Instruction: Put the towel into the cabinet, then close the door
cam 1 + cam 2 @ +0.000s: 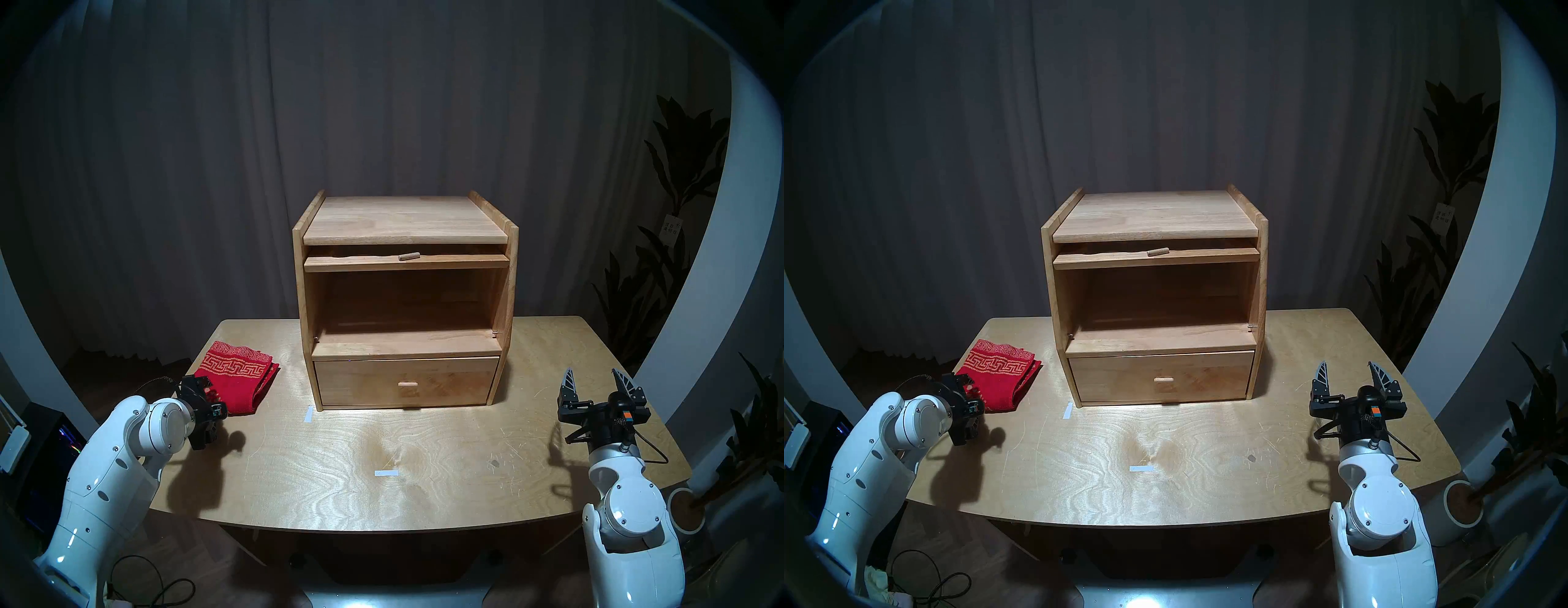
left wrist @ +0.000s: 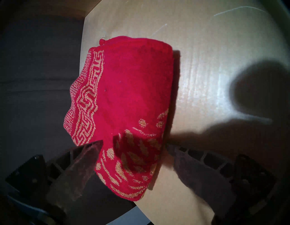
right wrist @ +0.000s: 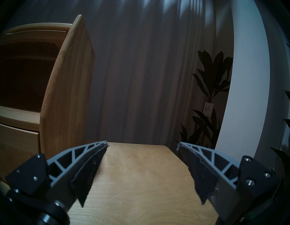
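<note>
My left gripper grabs the red towel by its narrow speckled end (image 2: 130, 159) next, since the towel's plain part spreads wider than the open fingers.
The red towel (image 1: 237, 375) with its pale orange maze pattern lies folded on the table's left side, to the left of the cabinet (image 1: 403, 216). My left gripper (image 1: 210, 392) is open at the towel's near end. In the left wrist view its fingers stand on either side of the towel (image 2: 130, 88), not closed on it. The cabinet's large compartment is open and empty. The door (image 1: 405, 262) lies flat in the slot under the top, its peg handle (image 1: 409, 256) showing. My right gripper (image 1: 593, 375) is open and empty, right of the cabinet (image 3: 67, 88).
The closed drawer (image 1: 407, 382) with a peg handle sits below the compartment. Two white tape marks (image 1: 386, 472) lie on the wooden table (image 1: 445, 479). The towel lies close to the table's left edge (image 2: 83, 47). Potted plants (image 1: 679, 220) stand beyond the table's right side.
</note>
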Robot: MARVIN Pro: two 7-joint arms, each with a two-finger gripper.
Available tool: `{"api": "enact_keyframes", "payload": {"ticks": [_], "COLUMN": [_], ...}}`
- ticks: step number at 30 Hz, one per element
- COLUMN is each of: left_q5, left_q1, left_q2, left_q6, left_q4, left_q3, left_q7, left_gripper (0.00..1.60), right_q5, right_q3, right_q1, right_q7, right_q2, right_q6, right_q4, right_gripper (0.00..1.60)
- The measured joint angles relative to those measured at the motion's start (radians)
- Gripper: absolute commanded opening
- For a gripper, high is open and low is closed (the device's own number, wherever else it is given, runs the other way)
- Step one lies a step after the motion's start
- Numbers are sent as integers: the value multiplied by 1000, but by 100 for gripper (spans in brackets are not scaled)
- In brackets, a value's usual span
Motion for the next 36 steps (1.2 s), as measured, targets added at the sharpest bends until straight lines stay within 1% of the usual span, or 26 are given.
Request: {"api": "enact_keyframes", "payload": {"ticks": [3,9,11,12,14,17,23,25,26,29,30,32,33,36], "left_q5": [-4,-37,-64,-90,-130,-194,-362,-405,-440,-493,-523,-554,-585,-637], "left_q1": [-39,-119,-146,-159,-168,-162,-110,-96,-84,-65,-54,-42,-31,-12], "left_q2": [-7,-23,-30,-39,-51,-75,-150,-172,-188,-214,-227,-241,-255,-277], "left_q6": [5,18,22,25,26,21,8,7,7,7,7,7,8,9], "left_q4": [38,90,110,119,126,121,40,16,-4,-36,-53,-73,-92,-119], "left_q3": [23,40,39,31,15,-14,-80,-101,-120,-155,-177,-202,-227,-267], "left_q7": [-27,-92,-118,-132,-144,-148,-162,-166,-170,-174,-177,-180,-183,-190], "left_gripper": [0,0,0,0,0,0,0,0,0,0,0,0,0,0], "right_q5": [0,0,-1,-1,-1,-1,-1,-1,-1,-1,-1,-1,-1,-1], "right_q3": [0,0,0,0,0,0,1,1,1,1,1,1,1,1], "right_q1": [0,0,0,0,0,0,1,1,1,1,1,2,2,2], "right_q7": [0,0,0,1,1,1,2,2,2,2,2,3,3,3], "right_q2": [-1,-3,-3,-4,-4,-5,-6,-6,-6,-6,-6,-7,-7,-7], "right_q6": [0,0,0,0,0,0,0,0,0,0,0,0,0,0], "right_q4": [0,-1,-2,-2,-2,-2,-1,0,1,2,3,4,5,7], "right_gripper": [160,160,160,160,160,160,160,160,160,160,160,160,160,160]}}
